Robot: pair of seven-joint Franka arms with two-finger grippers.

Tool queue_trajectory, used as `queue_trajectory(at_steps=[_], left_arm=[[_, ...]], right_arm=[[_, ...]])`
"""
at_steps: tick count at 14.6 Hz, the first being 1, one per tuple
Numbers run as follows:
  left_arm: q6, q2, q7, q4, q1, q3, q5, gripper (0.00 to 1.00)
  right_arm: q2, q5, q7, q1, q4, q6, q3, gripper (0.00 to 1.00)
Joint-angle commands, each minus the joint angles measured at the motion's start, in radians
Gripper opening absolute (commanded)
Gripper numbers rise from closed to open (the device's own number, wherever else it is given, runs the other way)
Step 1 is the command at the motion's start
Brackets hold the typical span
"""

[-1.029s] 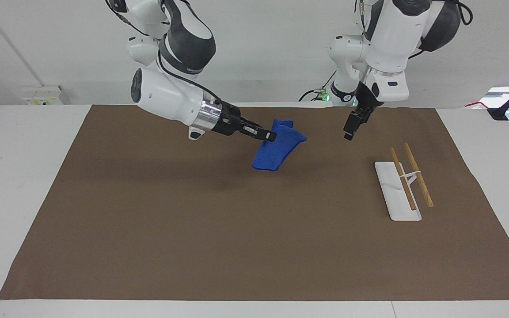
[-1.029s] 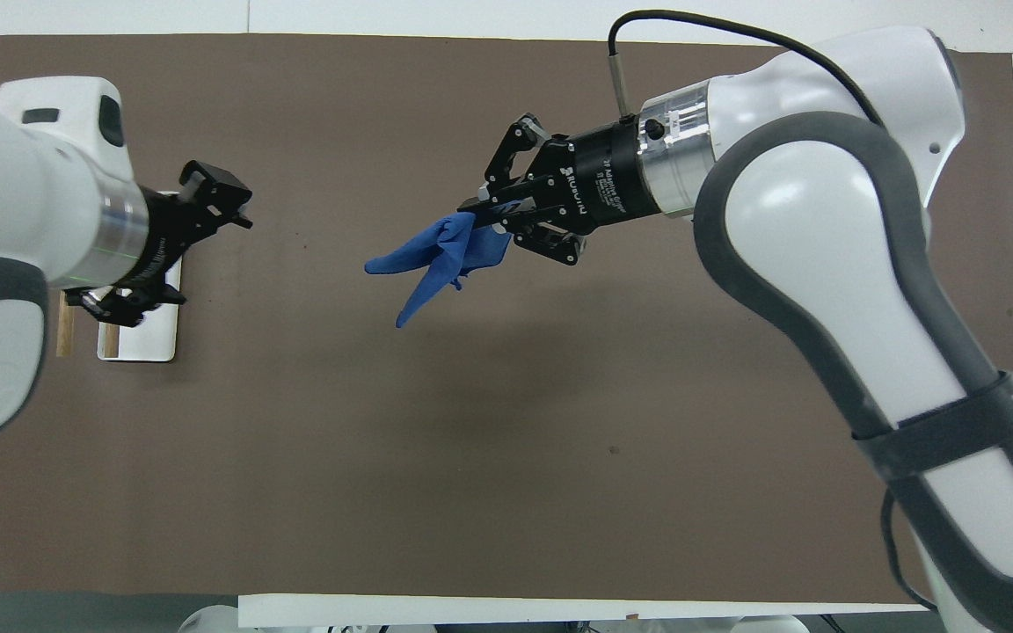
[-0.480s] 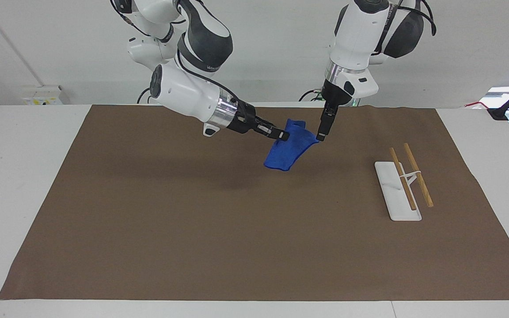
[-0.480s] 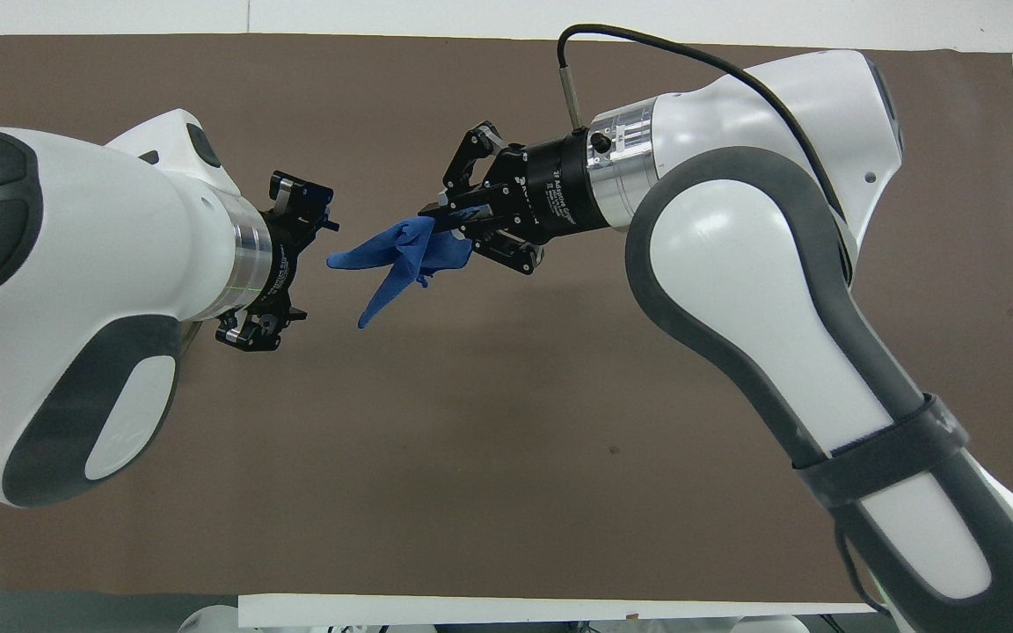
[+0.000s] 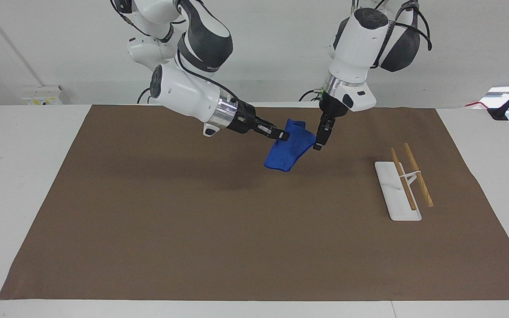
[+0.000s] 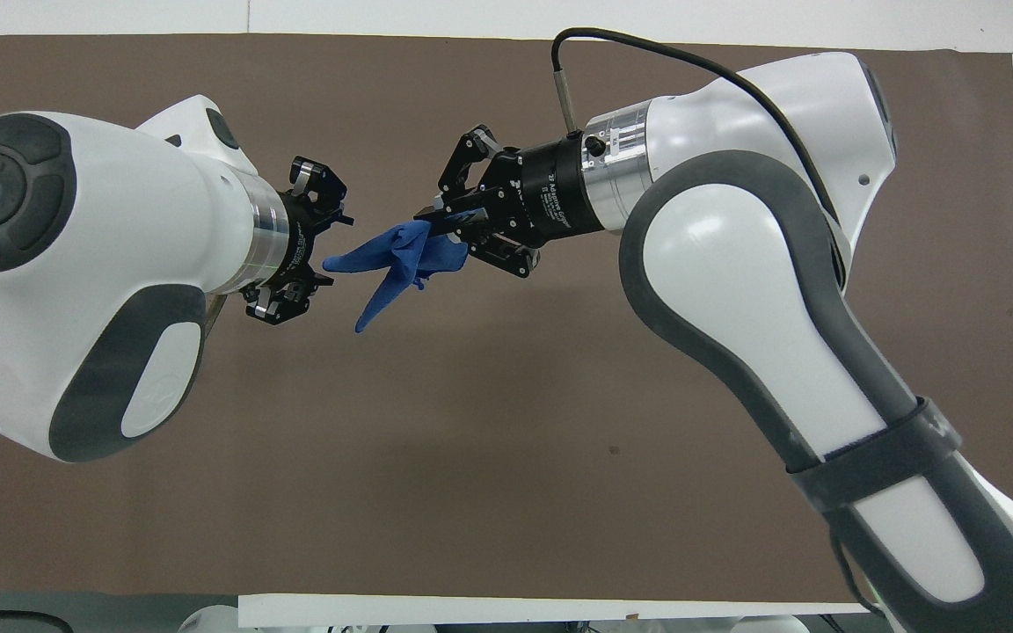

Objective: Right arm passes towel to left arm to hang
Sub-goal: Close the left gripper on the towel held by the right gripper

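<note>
Next, my left gripper grips the towel's free corner (image 6: 335, 263), which sticks out while the towel has its lower flap (image 6: 381, 300) hanging slack.
The right gripper (image 5: 281, 135) is shut on the blue towel (image 5: 288, 152) and holds it in the air over the brown mat, toward the robots' side of the middle. The towel hangs folded below the fingers. In the overhead view the right gripper (image 6: 436, 226) grips one end of the towel (image 6: 401, 255), and the towel's free corner points at the left gripper (image 6: 329, 251). The left gripper (image 5: 319, 141) is open, its fingers on either side of that corner, at the towel's edge toward the left arm's end.
A white rack base with two wooden rods (image 5: 402, 184) stands on the brown mat (image 5: 192, 221) toward the left arm's end; the left arm hides it in the overhead view. White table shows around the mat.
The left arm swung in from over the rack and came down to the towel's free corner. The right gripper carried the towel a little toward the left arm, then held still.
</note>
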Motion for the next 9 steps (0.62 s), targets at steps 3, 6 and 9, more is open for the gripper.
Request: queue_trajectory(at_steps=[3,6,9], left_arm=[[0.022,-0.004,-0.003,-0.017,-0.005,0.007,-0.017,0.34],[0.0,-0.007,-0.003,-0.019,0.001,0.007,-0.017,0.07],[-0.011,-0.007,-0.001,-0.014,0.002,0.01,-0.017,0.0]], right_arm=[[-0.003,0.016,-0.006,0.002,-0.015,0.013,0.003,0.0],[-0.003,0.016,-0.006,0.002,-0.017,0.039,0.003,0.0],[-0.001,0.015,-0.006,0.002,-0.017,0.04,0.003,0.0]])
